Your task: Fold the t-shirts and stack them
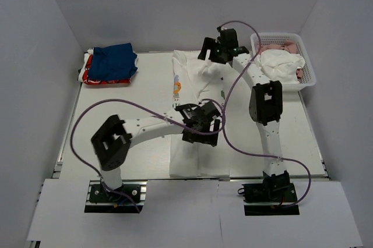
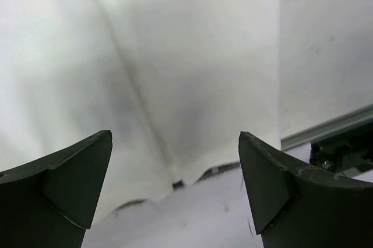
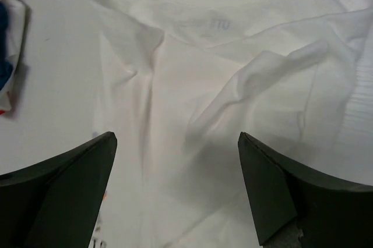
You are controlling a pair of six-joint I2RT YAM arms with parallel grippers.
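Note:
I'll grab the white t-shirt (image 1: 195, 158) by a hem corner with my left gripper next, then fold the hem over toward the collar.
The white t-shirt (image 1: 195, 158) lies spread down the middle of the table, with a bit of colourful print (image 1: 176, 88) showing at its left edge. My left gripper (image 1: 203, 131) hovers open over its middle; in the left wrist view the open gripper (image 2: 175, 137) is empty above smooth white cloth (image 2: 192, 56) near the hem. My right gripper (image 1: 211, 55) is open over the shirt's far end; in the right wrist view the open gripper (image 3: 176, 137) is empty above the rumpled collar area (image 3: 215, 56). The folded blue shirt (image 1: 115, 62) lies on a red one (image 1: 96, 79) at the back left.
A white basket (image 1: 309, 70) holding white and pink clothes stands at the back right. The table's metal front rail (image 2: 326, 128) runs just beyond the shirt's hem. Purple cables loop over both arms. White walls close in the table's sides.

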